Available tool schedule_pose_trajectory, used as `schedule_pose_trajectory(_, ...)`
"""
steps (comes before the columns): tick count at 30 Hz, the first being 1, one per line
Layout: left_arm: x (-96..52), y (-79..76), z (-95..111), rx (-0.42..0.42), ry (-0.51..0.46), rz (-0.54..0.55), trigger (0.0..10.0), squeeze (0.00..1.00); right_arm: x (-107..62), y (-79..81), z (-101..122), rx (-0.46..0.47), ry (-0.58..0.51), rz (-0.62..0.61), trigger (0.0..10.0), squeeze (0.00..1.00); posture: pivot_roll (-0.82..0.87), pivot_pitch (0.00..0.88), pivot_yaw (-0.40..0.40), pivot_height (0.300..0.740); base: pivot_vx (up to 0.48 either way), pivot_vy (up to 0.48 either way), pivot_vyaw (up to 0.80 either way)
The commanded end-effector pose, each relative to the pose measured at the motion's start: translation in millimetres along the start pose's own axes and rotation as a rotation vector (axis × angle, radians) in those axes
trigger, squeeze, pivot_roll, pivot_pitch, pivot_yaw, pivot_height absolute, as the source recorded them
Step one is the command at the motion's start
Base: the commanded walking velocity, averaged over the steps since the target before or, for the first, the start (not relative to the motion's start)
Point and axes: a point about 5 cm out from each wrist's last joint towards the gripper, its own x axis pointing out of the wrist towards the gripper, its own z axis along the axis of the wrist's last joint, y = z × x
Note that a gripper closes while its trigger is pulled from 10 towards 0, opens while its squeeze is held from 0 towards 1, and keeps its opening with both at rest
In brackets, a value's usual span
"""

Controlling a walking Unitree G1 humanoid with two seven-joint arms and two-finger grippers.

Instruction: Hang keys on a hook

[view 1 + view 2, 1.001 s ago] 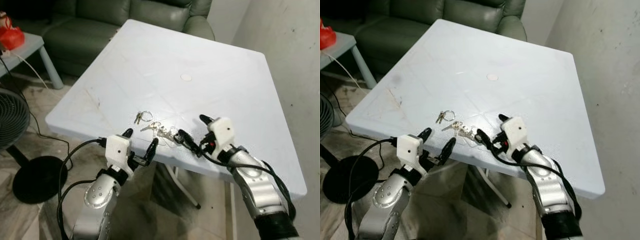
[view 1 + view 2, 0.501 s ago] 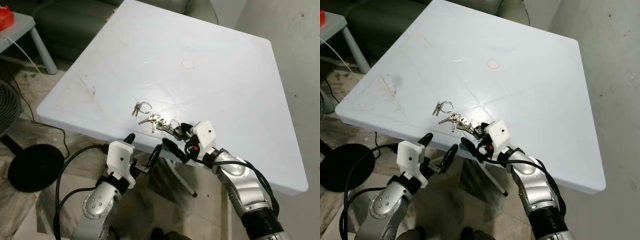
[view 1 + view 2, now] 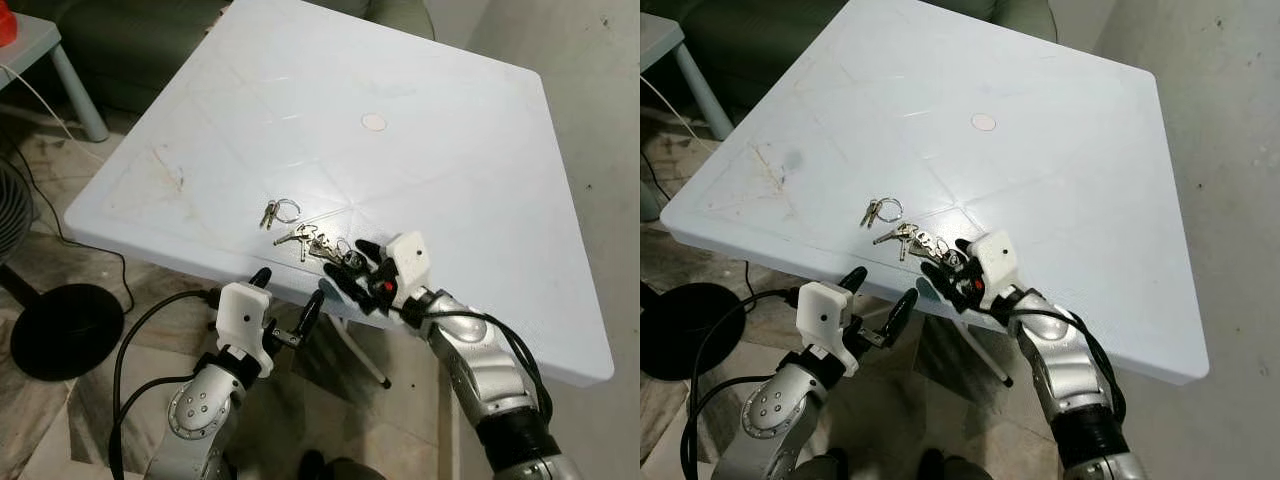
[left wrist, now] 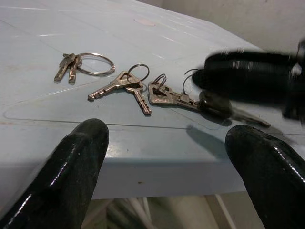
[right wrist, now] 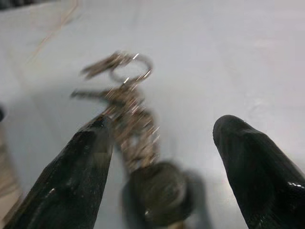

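My right gripper is to grab the nearest bunch (image 3: pixel 318 246) by its metal key ring (image 3: pixel 343 247) next, to hang the keys on a hook.
A bunch of silver keys (image 3: pixel 312 244) lies near the front edge of the white table (image 3: pixel 450 170), with a smaller ring of two keys (image 3: pixel 277 212) just behind it. One key at the bunch's end has a black head (image 4: pixel 214 105). My right gripper (image 3: pixel 350 272) is open at the table edge, its fingers on either side of that black-headed key (image 5: pixel 159 191). My left gripper (image 3: pixel 285 292) is open too, held just below and in front of the table edge with nothing in it, facing the keys (image 4: pixel 138 90).
A round plug (image 3: pixel 373 122) marks the table's centre. A fan's black base (image 3: pixel 60 330) and a cable lie on the floor at the left. A green sofa (image 3: pixel 150 40) and a side table leg (image 3: pixel 78 92) stand beyond. A wall (image 3: pixel 600 120) runs along the right.
My right gripper has moved in from the table edge onto the end of the key bunch. The left gripper has stayed about where it was. The camera has tilted and shifted.
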Motion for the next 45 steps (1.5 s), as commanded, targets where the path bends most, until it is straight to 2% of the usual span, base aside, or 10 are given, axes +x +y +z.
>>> schedule_pose_trajectory(1,0.2,-4.1,1,0.001,0.003,-0.008,10.0,0.00,-3.5,-4.8,-1,0.023,-0.001,-0.032,10.0,0.00,0.16,0.235,-0.180,0.740,0.000,0.000,0.00)
schedule_pose_trajectory(5,0.6,-4.3,1,0.002,0.004,-0.007,10.0,0.00,-1.9,-5.4,0,0.018,0.005,-0.046,9.1,0.00,0.17,0.235,-0.179,0.740,0.000,0.000,0.00)
schedule_pose_trajectory(6,0.5,-4.3,1,0.002,0.003,-0.007,10.0,0.00,-1.9,-4.6,-1,0.010,0.009,-0.046,3.9,0.00,0.17,0.235,-0.179,0.740,0.000,0.000,0.00)
schedule_pose_trajectory(12,0.7,-3.1,2,0.004,0.004,-0.003,10.0,0.00,-3.7,-2.9,-4,0.009,0.014,-0.036,0.0,0.00,0.17,0.235,-0.177,0.740,0.000,0.000,0.00)
schedule_pose_trajectory(17,1.0,-2.8,2,0.003,0.003,-0.002,10.0,0.00,-4.0,-0.9,-4,-0.004,0.010,-0.032,0.4,0.00,0.16,0.235,-0.176,0.740,0.000,0.000,0.00)
schedule_pose_trajectory(21,1.5,-3.0,2,0.003,0.001,-0.001,10.0,0.00,-3.4,1.7,-4,-0.005,0.022,-0.011,10.0,0.00,0.16,0.235,-0.175,0.740,0.000,0.000,0.00)
schedule_pose_trajectory(32,1.6,-1.9,2,0.011,0.004,0.001,10.0,0.00,-1.8,6.9,-3,-0.039,0.021,-0.008,7.2,0.00,0.17,0.237,-0.173,0.740,0.000,0.000,0.00)
schedule_pose_trajectory(33,1.5,-2.0,2,0.012,0.005,0.001,10.0,0.00,-1.6,7.5,-3,-0.036,0.018,-0.007,2.8,0.00,0.17,0.237,-0.173,0.740,0.000,0.000,0.00)
schedule_pose_trajectory(36,1.0,-1.6,2,0.013,0.005,0.003,10.0,0.00,-0.6,9.7,-2,-0.029,0.011,-0.010,0.0,0.00,0.17,0.239,-0.170,0.740,0.000,0.000,0.00)
schedule_pose_trajectory(45,1.4,-1.4,3,0.018,0.003,0.002,10.0,0.00,3.0,14.8,1,-0.022,-0.005,-0.008,0.0,0.00,0.17,0.238,-0.168,0.740,0.000,0.000,0.00)
